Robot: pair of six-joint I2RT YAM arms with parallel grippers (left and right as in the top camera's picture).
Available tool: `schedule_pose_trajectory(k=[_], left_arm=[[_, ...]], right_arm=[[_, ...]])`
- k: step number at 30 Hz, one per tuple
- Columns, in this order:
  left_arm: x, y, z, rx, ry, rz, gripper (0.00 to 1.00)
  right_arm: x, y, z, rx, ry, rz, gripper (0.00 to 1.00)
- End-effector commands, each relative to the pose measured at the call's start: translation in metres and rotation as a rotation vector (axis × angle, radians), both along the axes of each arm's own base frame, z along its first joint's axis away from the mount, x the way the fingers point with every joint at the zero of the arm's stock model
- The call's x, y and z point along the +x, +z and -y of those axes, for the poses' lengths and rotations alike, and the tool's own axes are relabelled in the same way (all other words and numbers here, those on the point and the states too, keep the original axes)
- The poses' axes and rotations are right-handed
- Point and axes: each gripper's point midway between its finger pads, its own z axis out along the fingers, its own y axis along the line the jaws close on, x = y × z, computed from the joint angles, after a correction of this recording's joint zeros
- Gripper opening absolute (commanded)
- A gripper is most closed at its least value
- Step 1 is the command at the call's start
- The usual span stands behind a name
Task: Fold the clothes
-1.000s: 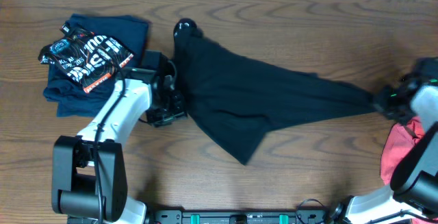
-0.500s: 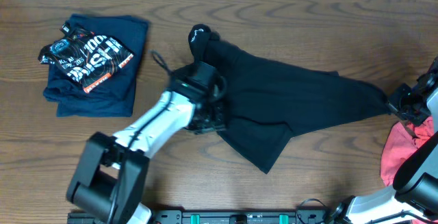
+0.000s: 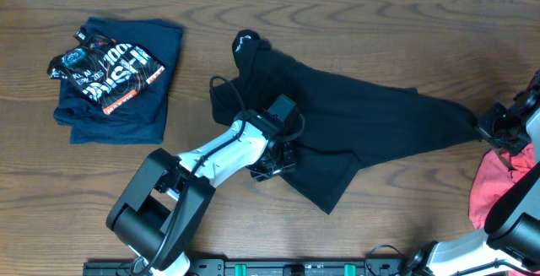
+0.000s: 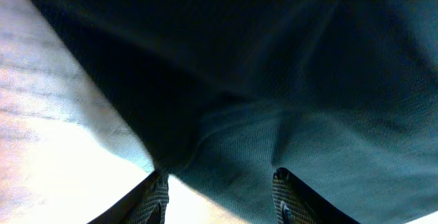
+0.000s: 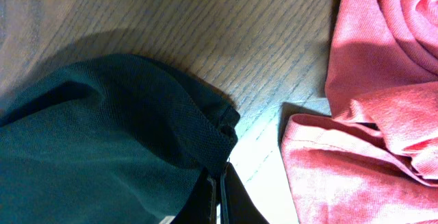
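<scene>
The left gripper next needs to grab the dark navy garment's near edge, opposite the garment's tip that the right gripper holds, so that the garment can be spread for folding.
A dark navy garment lies spread across the middle of the table, stretched out toward the right. My left gripper is open at its lower left edge; in the left wrist view the cloth fills the frame and lies between the open fingers. My right gripper is shut on the garment's right tip; the right wrist view shows its fingers pinching the dark fabric.
A folded navy shirt with a printed graphic lies at the far left. A crumpled pink garment lies at the right edge, close to my right gripper, and shows in the right wrist view.
The left arm swung from the garment's left side toward the middle and now sits at its lower edge. The garment shifted right and its top end moved. The right arm barely moved.
</scene>
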Motion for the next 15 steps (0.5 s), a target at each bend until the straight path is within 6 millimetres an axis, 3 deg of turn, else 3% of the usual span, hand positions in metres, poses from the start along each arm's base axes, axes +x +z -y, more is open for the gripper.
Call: schedule_pose_trajectory(k=[1, 8, 12, 15], left_arm=[[0.002, -0.021, -0.012, 0.083, 0.036, 0.003, 0.49], [0.014, -0.023, -0.025, 0.152, 0.031, 0.068, 0.07], [0.026, -0.022, -0.035, 0.185, -0.024, 0.124, 0.06], [0.037, -0.01, -0.039, 0.17, -0.098, 0.162, 0.06]], right_arm=[[0.002, 0.001, -0.002, -0.009, 0.022, -0.002, 0.01], [0.002, 0.001, -0.002, -0.008, 0.022, -0.003, 0.01], [0.001, 0.001, -0.003, -0.004, 0.022, -0.009, 0.01], [-0.001, 0.0, -0.007, 0.016, 0.025, -0.016, 0.01]])
